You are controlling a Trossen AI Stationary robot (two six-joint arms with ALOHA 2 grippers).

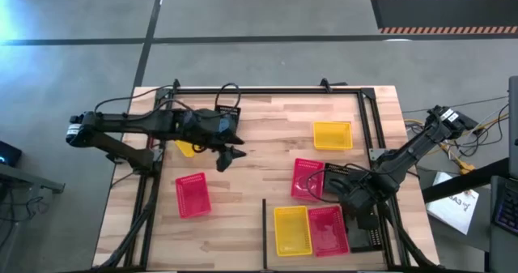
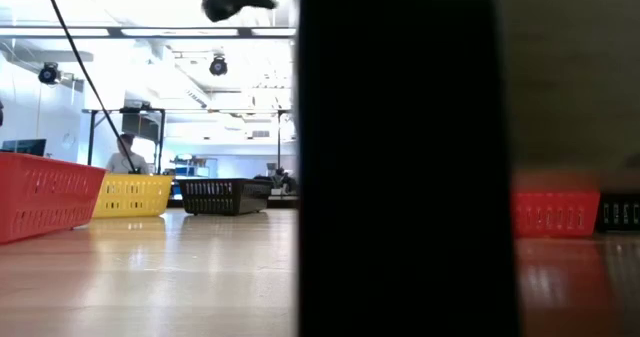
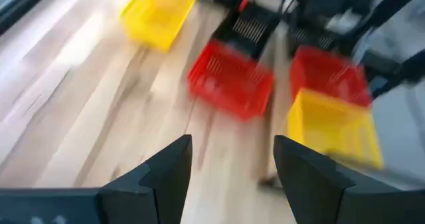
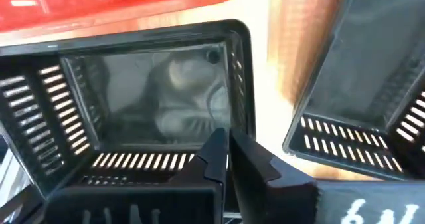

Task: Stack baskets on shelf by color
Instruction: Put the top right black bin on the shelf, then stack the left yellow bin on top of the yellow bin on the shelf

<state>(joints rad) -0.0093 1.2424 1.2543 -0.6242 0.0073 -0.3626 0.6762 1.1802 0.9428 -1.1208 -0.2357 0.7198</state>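
The left gripper should grab the yellow basket next by its slotted rim (image 1: 228,108), so that the basket can be stacked on the yellow basket on the shelf.
My left gripper (image 1: 229,154) (image 3: 232,144) hovers open over the table's middle, holding nothing. A yellow basket (image 1: 186,149) lies under its arm, a black basket (image 1: 227,114) beyond it and a pink-red basket (image 1: 193,195) nearer. My right gripper (image 1: 350,194) (image 4: 229,144) is shut at a black basket (image 4: 153,111) (image 1: 343,178) near the table's right edge. A second black basket (image 4: 362,98) sits beside it. More baskets stand on the wood: yellow (image 1: 333,135), pink-red (image 1: 305,178), yellow (image 1: 291,230), pink-red (image 1: 328,228). My right gripper is shut above the black basket, close to a corner, holding nothing. The fingers (image 4: 216,151) come down at a slant and are closed together above the rim. The basket's bottom looks level on the table.
A thin black bar (image 1: 264,232) stands left of the near yellow and pink-red pair, and black frame rails (image 1: 380,135) run along the far and right edges. A broad dark upright (image 2: 400,157) blocks the low view's middle. Bare wood lies at the table's centre.
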